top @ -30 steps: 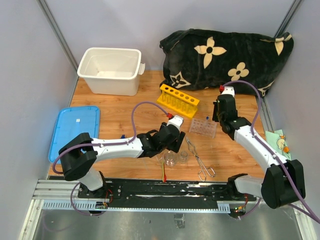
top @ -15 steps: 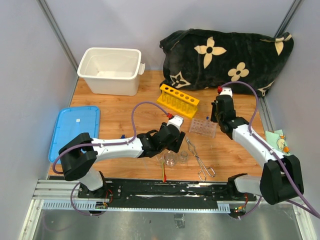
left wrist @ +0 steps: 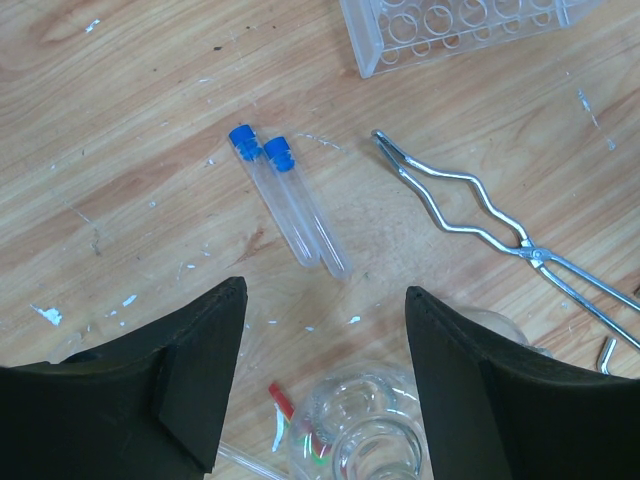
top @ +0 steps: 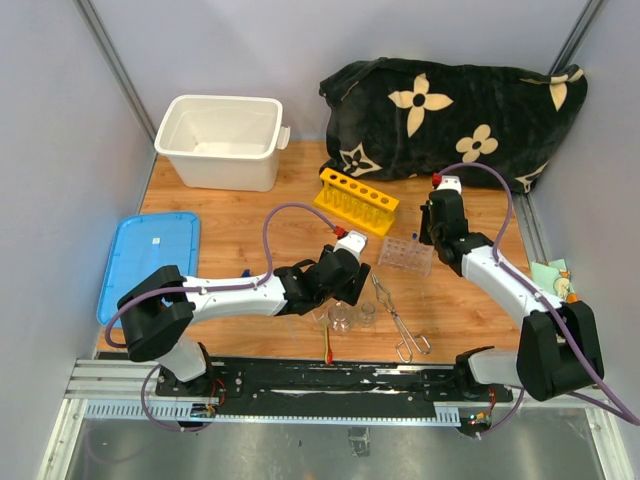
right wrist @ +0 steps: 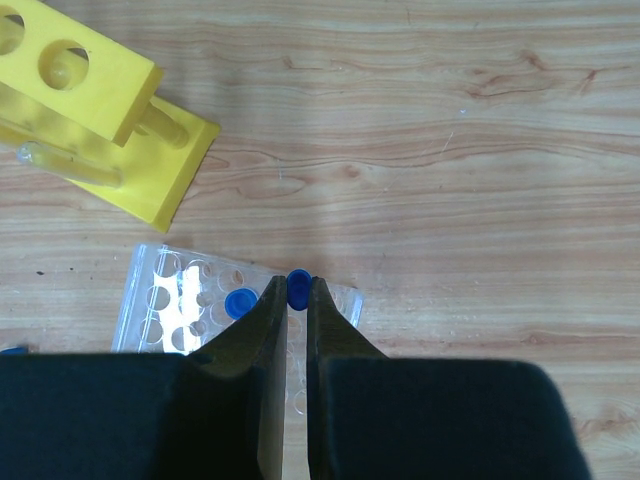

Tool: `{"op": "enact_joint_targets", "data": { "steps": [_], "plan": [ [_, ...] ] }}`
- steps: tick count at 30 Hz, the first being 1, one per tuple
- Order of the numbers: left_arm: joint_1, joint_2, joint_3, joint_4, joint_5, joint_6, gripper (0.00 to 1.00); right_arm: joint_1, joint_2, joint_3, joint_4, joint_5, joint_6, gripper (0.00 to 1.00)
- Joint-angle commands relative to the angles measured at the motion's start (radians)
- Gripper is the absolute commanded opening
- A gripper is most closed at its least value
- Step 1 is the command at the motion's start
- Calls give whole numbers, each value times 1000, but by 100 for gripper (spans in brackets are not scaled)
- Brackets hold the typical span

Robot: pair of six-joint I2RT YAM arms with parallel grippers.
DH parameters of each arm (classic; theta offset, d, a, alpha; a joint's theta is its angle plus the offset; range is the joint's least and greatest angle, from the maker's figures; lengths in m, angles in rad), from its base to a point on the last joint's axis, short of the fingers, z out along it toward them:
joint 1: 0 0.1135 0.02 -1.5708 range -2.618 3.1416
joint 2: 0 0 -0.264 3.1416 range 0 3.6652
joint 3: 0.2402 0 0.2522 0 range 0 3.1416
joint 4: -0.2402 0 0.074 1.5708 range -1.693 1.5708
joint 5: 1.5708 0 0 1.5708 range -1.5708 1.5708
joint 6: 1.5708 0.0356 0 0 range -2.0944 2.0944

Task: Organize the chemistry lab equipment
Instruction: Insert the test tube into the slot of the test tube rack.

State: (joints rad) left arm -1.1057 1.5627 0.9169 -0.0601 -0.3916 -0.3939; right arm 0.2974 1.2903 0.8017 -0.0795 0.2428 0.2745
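Note:
The tube stands upright at the clear rack's edge row, its cap level with its neighbour's, and would stay standing, so I need to open my right gripper now.
My right gripper (right wrist: 295, 300) is shut on a blue-capped clear tube (right wrist: 298, 286), held upright over the clear plastic rack (right wrist: 178, 297), which has another blue-capped tube (right wrist: 239, 302) standing in it. The yellow holed tube rack (right wrist: 98, 108) lies beyond it. My left gripper (left wrist: 325, 380) is open over small glass beakers (left wrist: 392, 432) and a red-tipped stick (left wrist: 283, 402). Two blue-capped tubes (left wrist: 290, 205) lie side by side on the wood, with metal tongs (left wrist: 470, 205) to their right. From above, the right gripper (top: 430, 236) hovers beside the clear rack (top: 405, 254).
A white plastic tub (top: 220, 140) stands at the back left and a blue tray (top: 150, 262) lies flat at the left edge. The black flowered cloth (top: 455, 115) fills the back right. A small green and orange item (top: 560, 282) lies at the right edge.
My right arm has moved down and slightly left, keeping the tube over the clear rack. The left arm has not moved.

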Motion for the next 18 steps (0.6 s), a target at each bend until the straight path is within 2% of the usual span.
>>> {"op": "enact_joint_targets", "data": {
  "steps": [1,6,12,18],
  "plan": [
    [2,8,8,13,-19,0,69,-22,15,1,13,-3,8,1],
    [4,10,8,13,-21,6,69,-22,18,1,12,-16,7,1],
    [4,17,10,13,-19,7,69,-22,16,7,9,-20,0,7],
    [4,16,10,11,-20,9,69,-22,16,10,3,-22,-2,18]
  ]
}}
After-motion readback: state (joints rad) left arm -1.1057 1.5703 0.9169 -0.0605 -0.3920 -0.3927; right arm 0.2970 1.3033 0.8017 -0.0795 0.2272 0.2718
